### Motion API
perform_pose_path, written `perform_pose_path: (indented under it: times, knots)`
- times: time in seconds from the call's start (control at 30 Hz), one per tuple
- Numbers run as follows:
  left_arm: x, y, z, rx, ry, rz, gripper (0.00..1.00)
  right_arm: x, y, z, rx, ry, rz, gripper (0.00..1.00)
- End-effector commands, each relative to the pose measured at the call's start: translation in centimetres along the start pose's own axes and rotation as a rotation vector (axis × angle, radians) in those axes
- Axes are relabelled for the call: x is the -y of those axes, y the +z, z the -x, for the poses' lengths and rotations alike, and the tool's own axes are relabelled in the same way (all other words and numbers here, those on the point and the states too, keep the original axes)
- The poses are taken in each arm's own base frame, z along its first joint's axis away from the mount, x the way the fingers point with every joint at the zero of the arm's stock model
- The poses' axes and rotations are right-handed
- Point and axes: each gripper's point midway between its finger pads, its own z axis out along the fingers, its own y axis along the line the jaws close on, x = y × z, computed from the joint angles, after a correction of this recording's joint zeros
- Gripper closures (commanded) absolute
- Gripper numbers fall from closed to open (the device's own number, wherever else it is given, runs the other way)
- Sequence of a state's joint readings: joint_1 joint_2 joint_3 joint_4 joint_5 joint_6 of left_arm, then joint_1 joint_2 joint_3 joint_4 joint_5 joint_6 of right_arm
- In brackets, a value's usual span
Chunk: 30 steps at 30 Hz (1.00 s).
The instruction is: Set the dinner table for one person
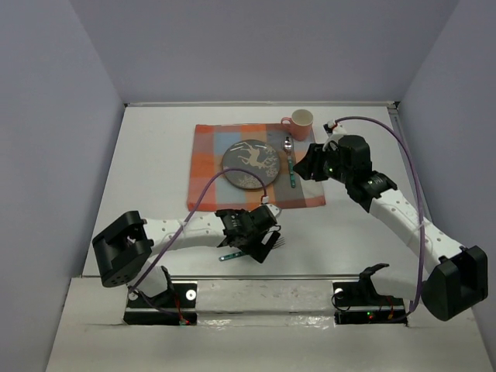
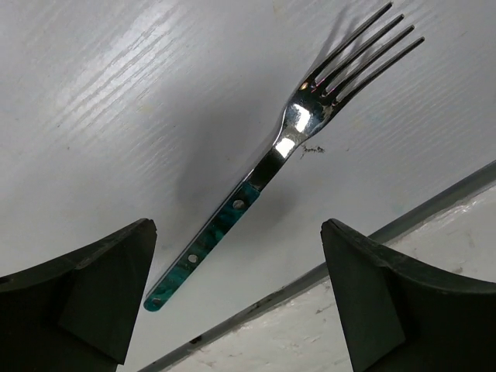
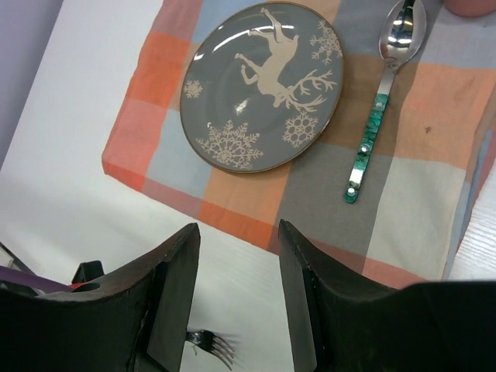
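My left gripper's fingers are still above the green handle (image 1: 235, 255) (image 2: 213, 234) and the table. My left gripper lowers, and only then closes on the handle.
The white dinner table (image 1: 155, 178) bears an orange-and-grey plaid placemat (image 1: 209, 167). On the mat lie a grey reindeer plate (image 1: 252, 163) and, to its right, a green-handled spoon (image 1: 290, 163). A pink mug (image 1: 299, 122) stands at the mat's far right corner. A green-handled fork (image 1: 227, 256) lies on the bare table near the front edge. My left gripper (image 1: 256, 240) hovers open just above the fork (image 2: 287, 143), with the handle between the jaws. My right gripper (image 1: 310, 163) is open and empty at the mat's right edge, looking down on the plate (image 3: 263, 85) and the spoon (image 3: 380, 101).
A metal rail (image 1: 271, 277) runs along the table's near edge, close to the fork; it also shows in the left wrist view (image 2: 434, 201). Grey walls enclose the table on three sides. The right wrist view shows the fork's tines (image 3: 209, 341) by the left finger.
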State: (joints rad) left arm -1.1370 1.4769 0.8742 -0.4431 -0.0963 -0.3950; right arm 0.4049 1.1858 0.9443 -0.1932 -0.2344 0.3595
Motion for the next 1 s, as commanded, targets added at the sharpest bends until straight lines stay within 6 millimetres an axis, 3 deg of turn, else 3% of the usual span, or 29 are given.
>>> perform_pose_path:
  times: [0.0, 0.27, 0.47, 0.5, 0.57, 0.6, 0.63, 0.67, 0.7, 0.83, 0.93, 0.97]
  knots:
    - [-0.2, 0.8, 0.5, 0.019, 0.041, 0.032, 0.01, -1.2, -0.3, 1.1, 0.053, -0.011, 0.066, 0.5]
    - [0.9, 2.2, -2.3, -0.064, 0.015, -0.038, 0.08, -0.9, -0.9, 1.9, 0.092, -0.016, 0.039, 0.5]
    - [0.4, 3.4, -5.1, -0.121, -0.003, -0.044, 0.4, -1.0, -1.9, 2.8, 0.136, -0.009, 0.023, 0.52]
    - [0.3, 3.3, -5.4, -0.12, -0.006, -0.048, 0.55, -1.2, -2.4, 3.2, 0.154, -0.011, 0.026, 0.52]
    - [0.3, 3.2, -5.5, -0.113, -0.01, -0.051, 0.67, -1.2, -2.9, 3.7, 0.176, -0.006, 0.018, 0.52]
    - [0.3, 3.0, -5.4, -0.105, -0.013, -0.056, 0.81, -1.4, -3.5, 4.2, 0.201, -0.006, 0.017, 0.52]
    - [0.3, 3.0, -5.5, -0.104, -0.011, -0.057, 0.86, -1.5, -3.9, 4.5, 0.215, -0.005, 0.016, 0.52]
    - [0.4, 2.7, -5.1, -0.089, -0.014, -0.064, 0.97, -1.4, -4.1, 4.7, 0.229, 0.003, 0.004, 0.52]
    - [0.5, 2.5, -4.8, -0.079, -0.014, -0.069, 1.0, -1.6, -4.8, 5.2, 0.254, 0.002, 0.004, 0.53]
    - [0.5, 0.8, -1.8, 0.035, -0.039, -0.061, 1.0, -1.0, -5.9, 5.8, 0.305, 0.014, -0.036, 0.53]
    - [-0.6, -1.8, 2.9, 0.185, -0.136, -0.072, 1.0, -0.1, -6.3, 5.9, 0.337, 0.017, -0.079, 0.53]
    - [-2.3, -3.4, 5.8, 0.287, -0.202, -0.067, 1.0, 0.1, -6.2, 5.9, 0.341, 0.022, -0.087, 0.53]
